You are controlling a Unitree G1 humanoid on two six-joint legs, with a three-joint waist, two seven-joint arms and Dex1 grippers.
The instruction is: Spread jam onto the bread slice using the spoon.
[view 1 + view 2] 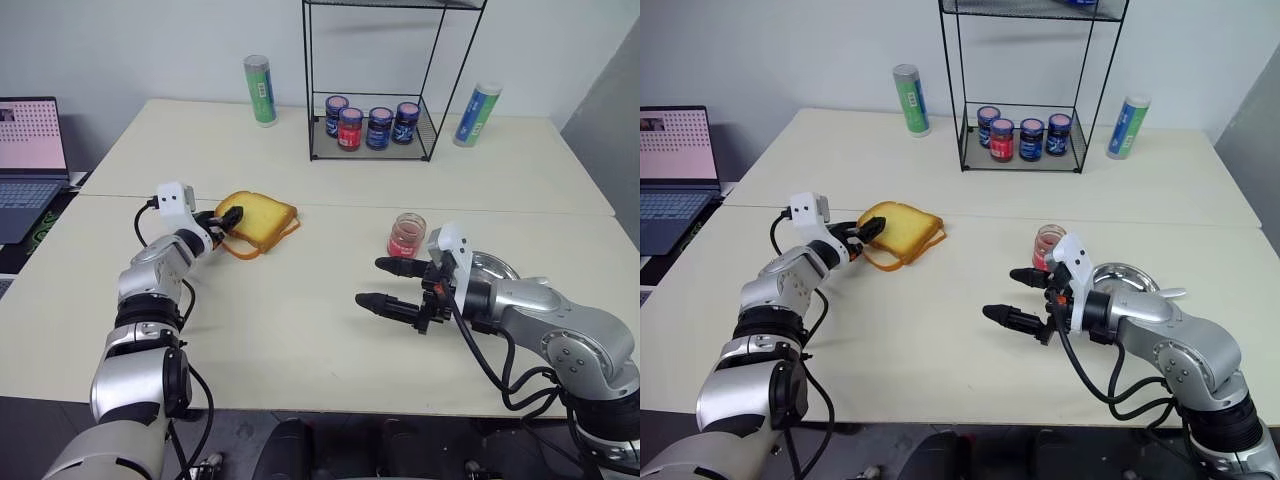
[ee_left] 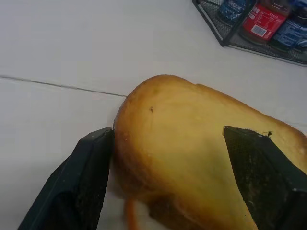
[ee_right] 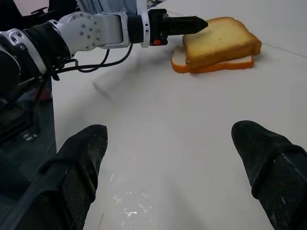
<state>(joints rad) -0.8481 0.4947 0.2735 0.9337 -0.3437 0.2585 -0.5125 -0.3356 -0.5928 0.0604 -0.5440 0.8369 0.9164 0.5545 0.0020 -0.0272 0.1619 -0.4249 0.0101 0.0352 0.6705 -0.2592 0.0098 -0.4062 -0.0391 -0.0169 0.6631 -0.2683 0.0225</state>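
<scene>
The right gripper takes hold of the spoon by the thin handle poking over the steel dish's rim (image 1: 536, 280) next, since the steel dish closes around the rest.
The golden-yellow bread slice (image 1: 265, 217) lies left of the table's middle on a flat white piece with an orange rim (image 3: 178, 61). My left gripper (image 1: 229, 223) is open at the slice's near corner. One finger (image 2: 88, 179) is against the crust and the other (image 2: 261, 177) is over the top face. The jam (image 1: 407, 236), red in a small clear jar, stands right of centre. My right gripper (image 1: 373, 283) hovers open and empty in front of the jar, pointing left. Behind that wrist sits a round steel dish (image 1: 1127, 274), with the spoon's thin silver handle (image 1: 1168, 293) poking over its rim.
A black wire rack (image 1: 372, 150) at the back holds several dark-lidded jars and a red one. Two green-labelled cans (image 1: 261, 90) (image 1: 477, 114) stand either side of it. A laptop (image 1: 30, 150) sits off the table's left edge. Bare tabletop lies between my grippers.
</scene>
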